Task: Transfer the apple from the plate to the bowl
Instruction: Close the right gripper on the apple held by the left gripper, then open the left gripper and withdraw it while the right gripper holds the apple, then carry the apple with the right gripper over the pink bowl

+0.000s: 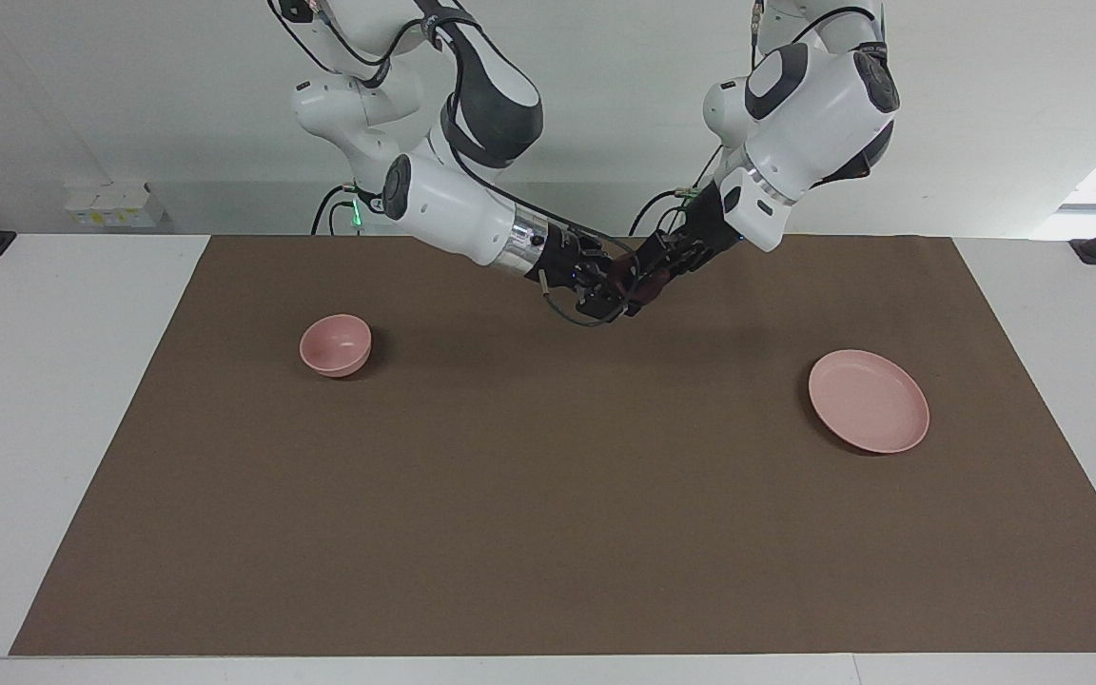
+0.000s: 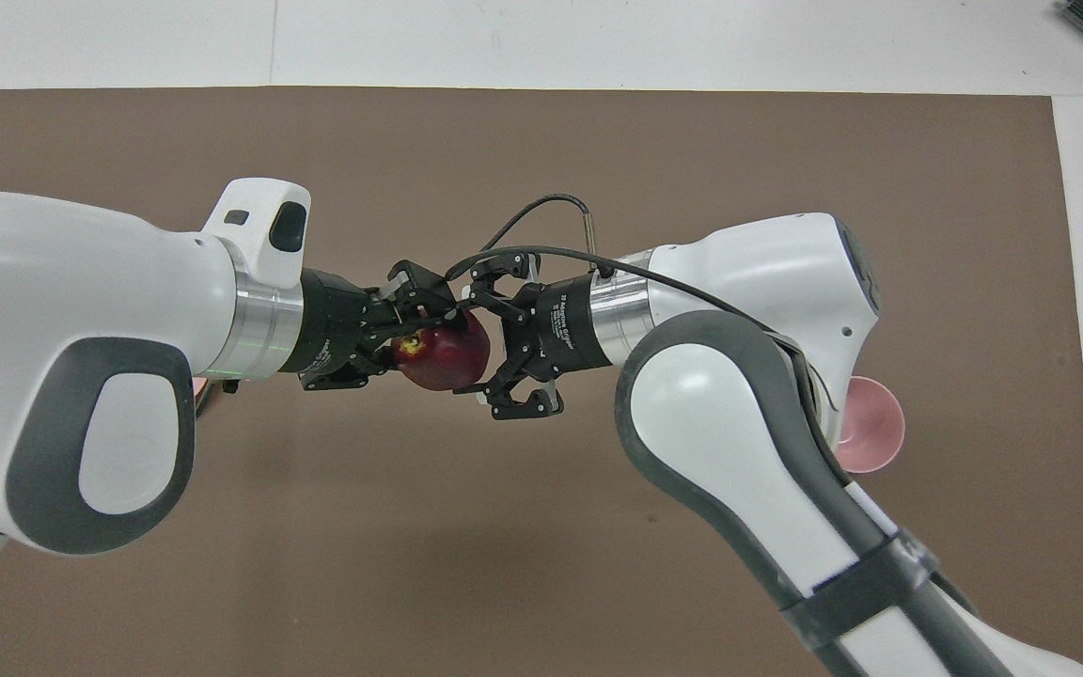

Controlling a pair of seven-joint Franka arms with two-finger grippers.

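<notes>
The dark red apple already has my left gripper's fingers crowding one end, so my right gripper needs to grab the apple by its free opposite end [image 2: 477,351] next.
The dark red apple [image 1: 626,276] [image 2: 438,357] is up in the air over the brown mat, between the two grippers. My left gripper [image 1: 651,273] [image 2: 399,331] is shut on the apple. My right gripper [image 1: 605,290] [image 2: 490,340] faces it with its fingers spread open on either side of the apple's other end. The flat pink plate [image 1: 869,400] lies bare toward the left arm's end; in the overhead view the left arm hides it. The small pink bowl [image 1: 335,344] [image 2: 875,423] stands toward the right arm's end, half covered by the right arm in the overhead view.
The brown mat [image 1: 548,495] covers most of the white table [image 1: 53,381]. A small white box [image 1: 115,205] sits at the table's robot-side edge, toward the right arm's end.
</notes>
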